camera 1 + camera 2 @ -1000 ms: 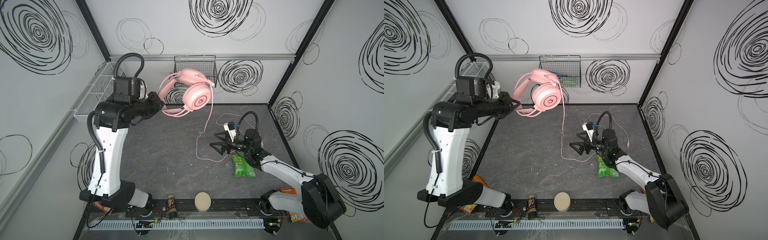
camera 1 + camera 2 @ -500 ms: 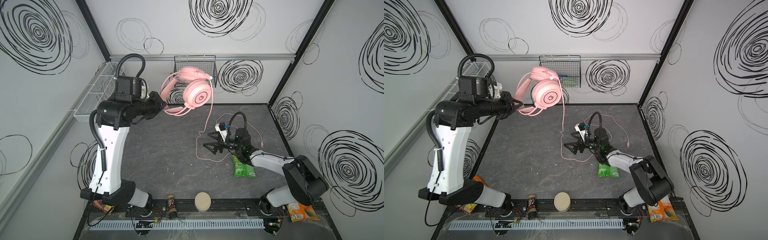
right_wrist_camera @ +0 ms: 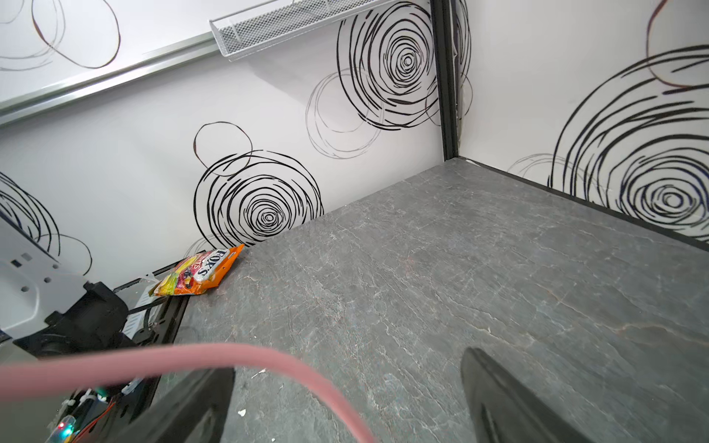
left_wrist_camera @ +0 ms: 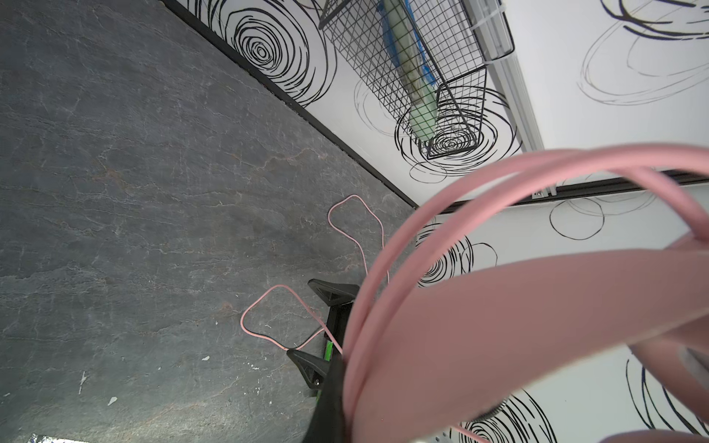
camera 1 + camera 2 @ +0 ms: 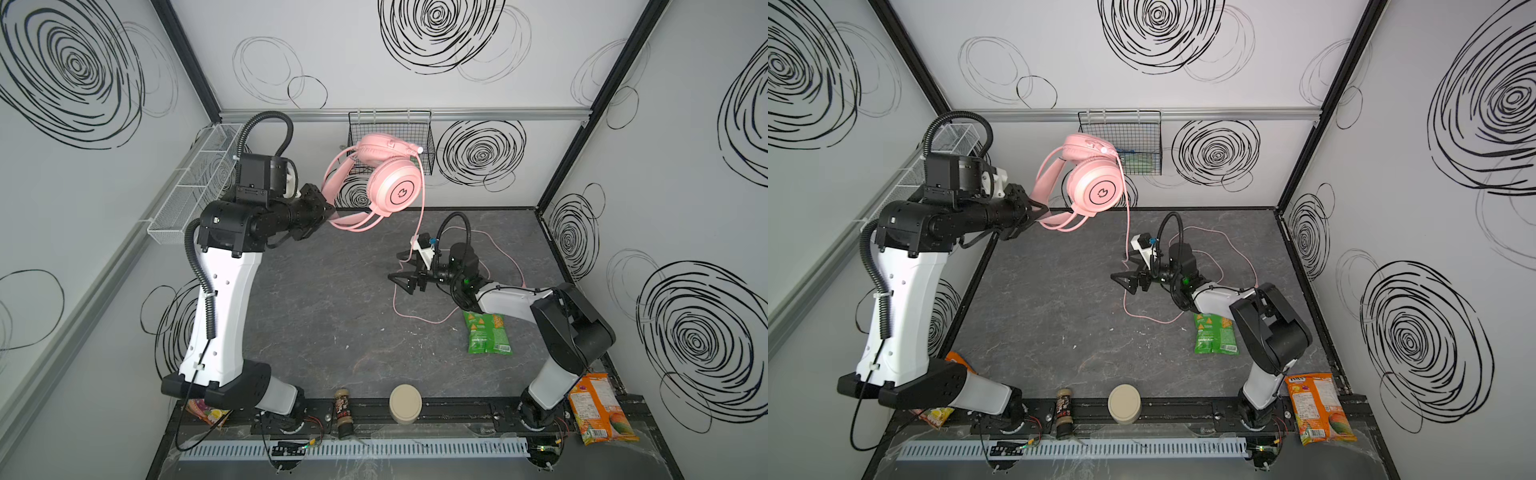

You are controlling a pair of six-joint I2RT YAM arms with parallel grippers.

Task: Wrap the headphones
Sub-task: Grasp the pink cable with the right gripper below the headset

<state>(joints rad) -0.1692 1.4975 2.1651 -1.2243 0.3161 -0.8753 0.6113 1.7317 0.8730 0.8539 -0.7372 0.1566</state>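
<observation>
My right gripper is to grab the thin pink cable next by the part hanging from the earcup, so that it can wrap the cable around the headphones (image 5: 394,192).
The pale pink headphones (image 5: 394,192) (image 5: 1096,192) hang in the air at the back centre. My left gripper (image 5: 329,212) (image 5: 1037,210) is shut on their headband (image 4: 498,326). The thin pink cable (image 5: 420,216) drops from the earcup to the floor. There it passes between the fingers of my right gripper (image 5: 401,268) (image 5: 1126,270), then loops over the dark mat (image 5: 415,318). In the right wrist view the cable (image 3: 268,360) crosses the wide gap between the two black fingers (image 3: 510,402); they are open and I cannot tell whether either touches it.
A green snack bag (image 5: 486,332) lies beside the right arm. An orange bag (image 5: 598,407), a beige round lid (image 5: 405,403) and a small bottle (image 5: 344,411) sit along the front rail. A black wire basket (image 5: 390,141) hangs on the back wall, a white wire shelf (image 5: 195,178) on the left wall.
My right gripper has moved left and towards the back, so the hanging cable now runs between its fingers. The left arm has barely moved the headphones.
</observation>
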